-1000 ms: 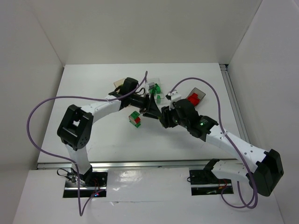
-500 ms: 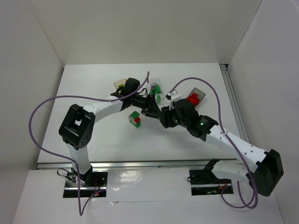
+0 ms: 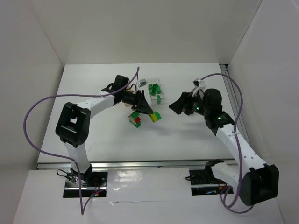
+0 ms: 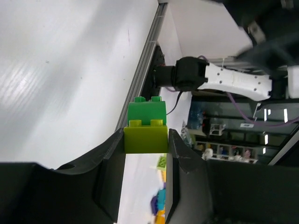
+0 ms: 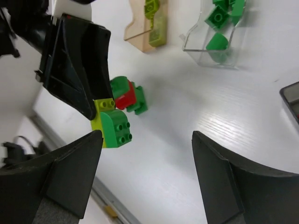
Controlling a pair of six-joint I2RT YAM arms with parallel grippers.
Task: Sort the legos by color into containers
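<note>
Next, my right gripper grabs only the green brick at the stack's outer end, to pull it off and sort it into the clear bin [image 3: 155,80].
My left gripper [image 3: 149,112] is shut on the yellow-green brick [image 4: 145,139] of a two-colour stack, with a green brick [image 4: 147,111] stuck on its outer end. It holds the stack [image 3: 155,116] well above the table. My right gripper [image 3: 177,106] is open and empty, well to the right of the stack [image 5: 112,128]. A red-and-green stack [image 3: 135,118] lies on the table below the left fingers. The clear bin [image 3: 155,80] holds green bricks. The orange-tan bin [image 5: 140,35] holds yellow-green bricks. A corner of the dark grey bin [image 5: 292,95] shows at the right edge of the right wrist view.
The left arm [image 3: 100,103] reaches across the back left and covers the orange-tan bin in the top view. The right arm [image 3: 229,135] covers the dark bin there. The table's near edge rail [image 3: 149,164] runs along the front.
My right gripper has let go of the stack, opened and drawn back to the right. My left gripper has taken the two-colour stack and shifted slightly left and toward the back.
</note>
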